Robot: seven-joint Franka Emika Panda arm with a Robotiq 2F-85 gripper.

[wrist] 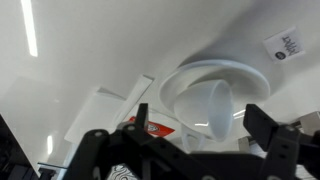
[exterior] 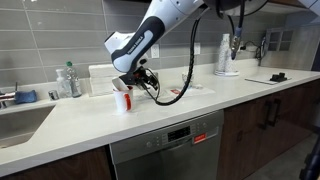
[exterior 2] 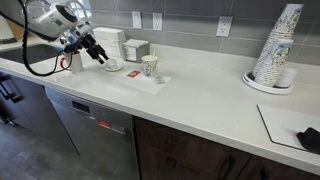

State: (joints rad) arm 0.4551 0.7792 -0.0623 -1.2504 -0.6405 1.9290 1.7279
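Observation:
My gripper's fingers reach over the saucer (wrist: 250, 72) to either side of the white cup's near end, so it is now time to close on the cup.
In the wrist view my gripper (wrist: 200, 112) is open, one finger on each side of a white cup (wrist: 212, 98) that lies tilted on a round white saucer (wrist: 250, 72). The fingers do not touch the cup. A red packet (wrist: 152, 127) lies on the counter beside the saucer. In both exterior views the gripper (exterior: 137, 78) (exterior 2: 96, 51) hangs low over the counter. The saucer with the cup (exterior 2: 111, 65) lies just beside it. A patterned paper cup (exterior 2: 150, 66) (exterior: 122, 99) stands close by, next to the red packet (exterior 2: 133, 74).
White boxes (exterior 2: 110, 42) (exterior 2: 136, 48) stand against the tiled wall. A tall stack of paper cups (exterior 2: 277, 48) (exterior: 225, 55) stands far along the counter. A sink (exterior: 20, 120) with bottles (exterior: 68, 80) lies at the other end. A black cable (exterior: 172, 95) loops off the arm.

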